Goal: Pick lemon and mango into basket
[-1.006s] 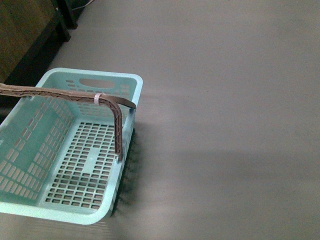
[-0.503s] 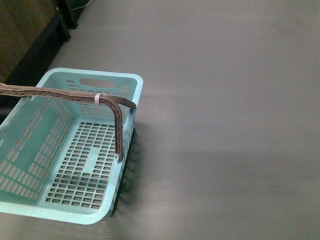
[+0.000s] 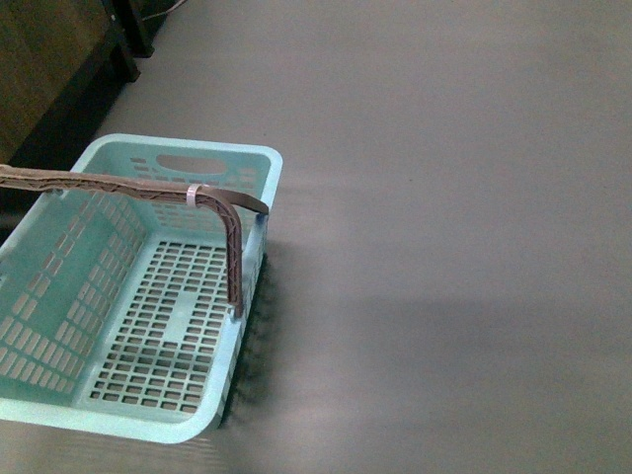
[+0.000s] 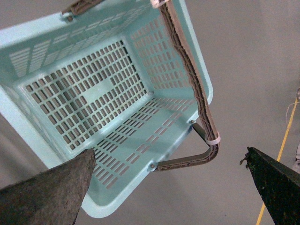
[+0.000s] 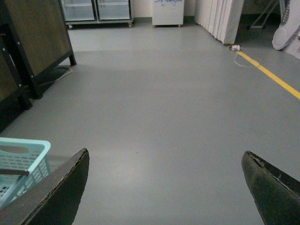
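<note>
I should bring the basket to where the lemon and mango can go in, so my left gripper should grab the basket's brown ribbed handle (image 3: 232,247) next.
The light teal basket (image 3: 59,286) stands on the grey floor at the left of the front view, with nothing inside, its brown handle (image 3: 233,259) raised with a white tie (image 3: 192,195). The left wrist view looks down into the basket (image 4: 140,126); my left gripper (image 4: 171,161) hangs open above its corner by the handle (image 4: 187,65). My right gripper (image 5: 165,159) is open over bare floor, with a corner of the basket (image 5: 23,161) beside it. The lemon and the mango are out of view. Neither arm shows in the front view.
Dark wooden furniture with black legs (image 3: 59,69) stands behind the basket at the far left. The right wrist view shows cabinets (image 5: 96,9), a white panel stack (image 5: 220,16) at the far wall and a yellow floor line (image 5: 272,75). Grey floor (image 3: 444,247) spreads to the right.
</note>
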